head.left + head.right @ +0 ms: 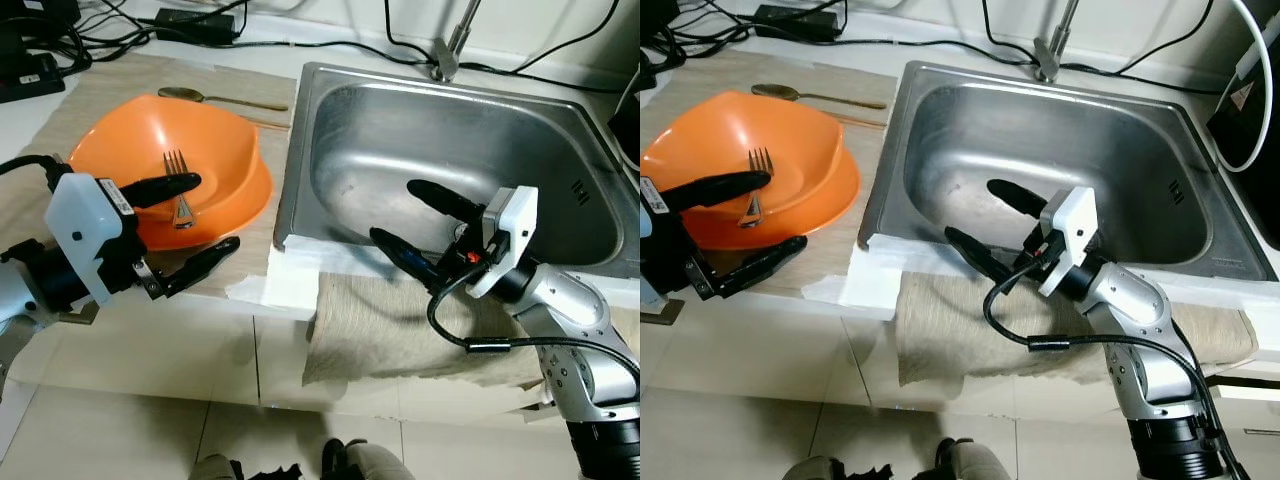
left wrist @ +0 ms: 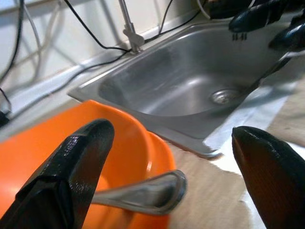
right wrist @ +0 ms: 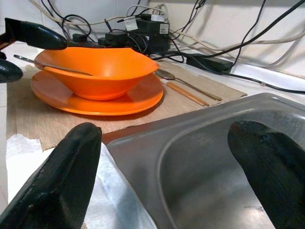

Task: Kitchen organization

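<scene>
The left gripper grabs the fork by its handle sticking out over the bowl's rim (image 1: 183,212) next, since the fork's teeth lie down inside the orange bowl (image 1: 165,160).
An orange bowl (image 1: 165,160) rests on an orange plate (image 1: 255,195) on the counter left of the sink (image 1: 480,130). A silver fork (image 1: 178,170) lies inside the bowl, its handle (image 2: 143,193) sticking out over the near rim. My left gripper (image 1: 213,212) is open at that rim. One finger reaches over the bowl's inside and the other stays outside, by the plate's edge. The fork handle lies between them, not gripped. My right gripper (image 1: 393,210) is open and empty over the front edge of the sink.
A gold spoon (image 1: 180,94) and a thin stick (image 3: 186,94) lie behind the bowl. A beige cloth (image 1: 380,330) and white paper (image 1: 290,275) drape over the counter's front. The faucet (image 1: 447,55) and cables with adapters (image 1: 195,22) line the back.
</scene>
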{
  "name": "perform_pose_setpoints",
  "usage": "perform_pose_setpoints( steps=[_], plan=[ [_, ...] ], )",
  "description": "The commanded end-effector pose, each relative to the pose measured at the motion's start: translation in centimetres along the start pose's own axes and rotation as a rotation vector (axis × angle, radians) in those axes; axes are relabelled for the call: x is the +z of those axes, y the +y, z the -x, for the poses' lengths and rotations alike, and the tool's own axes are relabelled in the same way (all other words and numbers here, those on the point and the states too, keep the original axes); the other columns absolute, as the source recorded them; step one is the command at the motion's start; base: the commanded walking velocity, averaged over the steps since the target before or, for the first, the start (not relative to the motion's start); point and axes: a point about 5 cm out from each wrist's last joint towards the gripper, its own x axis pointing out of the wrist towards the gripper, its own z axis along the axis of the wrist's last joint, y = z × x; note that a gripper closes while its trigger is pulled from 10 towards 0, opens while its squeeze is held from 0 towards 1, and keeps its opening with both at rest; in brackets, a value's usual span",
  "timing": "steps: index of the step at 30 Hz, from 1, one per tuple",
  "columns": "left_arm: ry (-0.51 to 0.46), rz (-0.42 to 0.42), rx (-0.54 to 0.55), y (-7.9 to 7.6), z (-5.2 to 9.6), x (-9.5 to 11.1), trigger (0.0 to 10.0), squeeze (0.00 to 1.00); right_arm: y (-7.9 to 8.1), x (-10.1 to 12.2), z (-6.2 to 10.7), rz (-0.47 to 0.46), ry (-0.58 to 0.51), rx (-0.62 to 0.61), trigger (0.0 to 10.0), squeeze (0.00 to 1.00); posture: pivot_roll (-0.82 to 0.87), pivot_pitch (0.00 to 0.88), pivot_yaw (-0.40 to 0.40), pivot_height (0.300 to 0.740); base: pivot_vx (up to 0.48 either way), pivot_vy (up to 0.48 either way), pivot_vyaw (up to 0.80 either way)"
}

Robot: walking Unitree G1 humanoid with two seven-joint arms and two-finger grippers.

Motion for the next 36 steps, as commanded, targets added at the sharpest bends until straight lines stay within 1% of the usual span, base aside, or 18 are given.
perform_pose_setpoints(
  steps=[1,3,8,9,11,12,13,14,15,16,17,18,26,30,36],
  plan=[
    [0.010,-0.044,-0.011,-0.2,-0.2,0.1,10.0,0.00,-0.1,0.0,0.1,0.020,0.007,0.011,10.0,0.00,-0.10,0.167,-0.118,0.740,0.000,0.000,0.00],
    [0.025,-0.070,-0.002,0.1,-0.1,0.0,10.0,0.00,-0.1,0.0,0.1,0.020,0.008,0.007,10.0,0.00,-0.10,0.171,-0.117,0.740,0.000,0.000,0.00],
    [0.045,-0.090,-0.006,0.3,0.1,-0.3,10.0,0.00,0.1,-0.1,0.3,0.019,0.014,0.008,10.0,0.00,-0.10,0.170,-0.116,0.740,0.000,0.000,0.00],
    [0.049,-0.091,-0.007,0.2,0.1,-0.4,9.6,0.00,0.1,-0.1,0.3,0.020,0.014,0.005,10.0,0.00,-0.11,0.173,-0.113,0.740,0.000,0.000,0.00],
    [0.050,-0.093,-0.008,0.2,0.1,-0.5,9.6,0.00,0.0,-0.1,0.3,0.020,0.013,0.003,10.0,0.00,-0.11,0.174,-0.113,0.740,0.000,0.000,0.00],
    [0.049,-0.094,-0.005,0.2,0.1,-0.6,5.8,0.00,0.0,-0.1,0.3,0.019,0.013,0.001,10.0,0.00,-0.11,0.172,-0.114,0.740,0.000,0.000,0.00],
    [0.048,-0.098,-0.005,0.2,0.0,-0.7,4.3,0.00,0.1,-0.1,0.4,0.019,0.014,0.001,10.0,0.00,-0.11,0.174,-0.113,0.740,0.000,0.000,0.00],
    [0.047,-0.102,-0.005,0.2,-0.1,-0.7,3.9,0.00,0.1,-0.2,0.4,0.019,0.015,0.002,10.0,0.00,-0.11,0.174,-0.113,0.740,0.000,0.000,0.00],
    [0.044,-0.107,0.000,0.3,-0.1,-0.7,2.8,0.00,0.1,-0.2,0.4,0.019,0.015,0.002,10.0,0.00,-0.11,0.174,-0.113,0.740,0.000,0.000,0.00],
    [0.041,-0.103,0.001,0.3,-0.1,-0.7,2.3,0.00,0.1,-0.2,0.4,0.019,0.016,0.001,10.0,0.00,-0.11,0.174,-0.113,0.740,0.000,0.000,0.00],
    [0.038,-0.100,0.002,0.4,-0.1,-0.7,2.3,0.00,0.1,-0.2,0.4,0.019,0.016,0.001,10.0,0.00,-0.11,0.174,-0.113,0.740,0.000,0.000,0.00],
    [0.037,-0.100,0.005,0.4,-0.1,-0.7,0.0,0.00,0.1,-0.2,0.5,0.019,0.016,-0.001,10.0,0.00,-0.11,0.174,-0.113,0.740,0.000,0.000,0.00],
    [0.051,-0.103,0.002,0.5,0.1,-1.1,0.0,0.00,0.1,-0.3,0.5,0.015,0.015,-0.005,10.0,0.00,-0.11,0.174,-0.108,0.740,0.000,0.000,0.00],
    [0.059,-0.107,0.023,1.0,0.4,-1.4,0.0,0.00,0.1,-0.3,0.4,0.014,0.014,-0.004,10.0,0.00,-0.11,0.177,-0.108,0.740,0.000,0.000,0.00],
    [0.069,-0.101,0.028,1.1,0.6,-1.8,0.0,0.00,0.1,-0.3,0.4,0.012,0.013,0.001,10.0,0.00,-0.10,0.176,-0.109,0.740,0.000,0.000,0.00]
  ],
)
